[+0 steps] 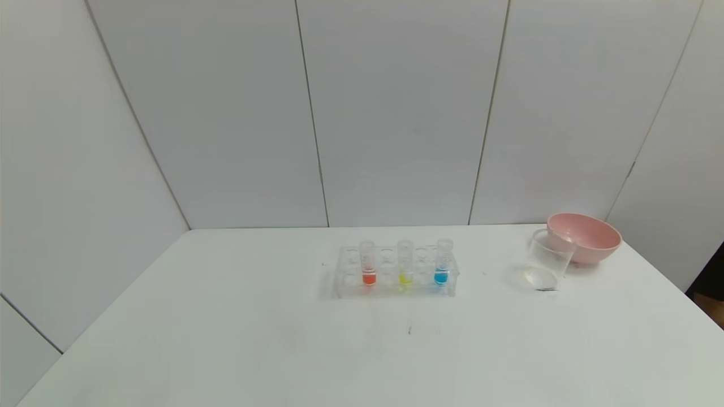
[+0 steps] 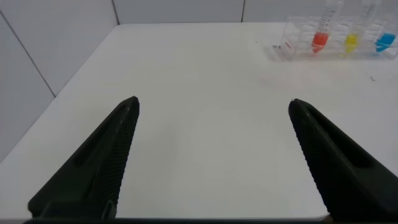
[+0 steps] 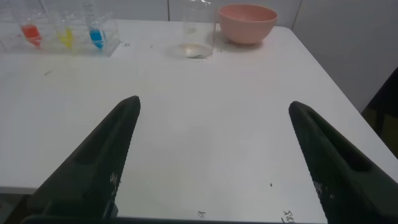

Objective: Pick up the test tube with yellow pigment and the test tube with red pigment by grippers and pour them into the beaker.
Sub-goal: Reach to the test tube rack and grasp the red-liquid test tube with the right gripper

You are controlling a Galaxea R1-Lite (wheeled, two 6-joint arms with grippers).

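Note:
My right gripper is to grab the red test tube next by its upper part below the tube's rim [image 1: 367, 251], because the rack closes around the red test tube's lower half. Then it can pour the red test tube.
A clear tube rack [image 1: 396, 272] stands mid-table holding three upright tubes: the test tube with red pigment [image 1: 368, 265] on the left, the test tube with yellow pigment [image 1: 405, 264] in the middle, a blue one [image 1: 442, 263] on the right. The clear beaker [image 1: 546, 261] stands to the right. Neither gripper shows in the head view. My left gripper [image 2: 214, 102] is open and empty over bare table, far from the rack [image 2: 336, 38]. My right gripper [image 3: 214, 102] is open and empty near the table's front edge, well short of the beaker [image 3: 199, 34].
A pink bowl [image 1: 584, 237] sits just behind and right of the beaker, also in the right wrist view [image 3: 247, 22]. The white table [image 1: 226, 339] ends at grey wall panels behind. The table's right edge drops off past the bowl.

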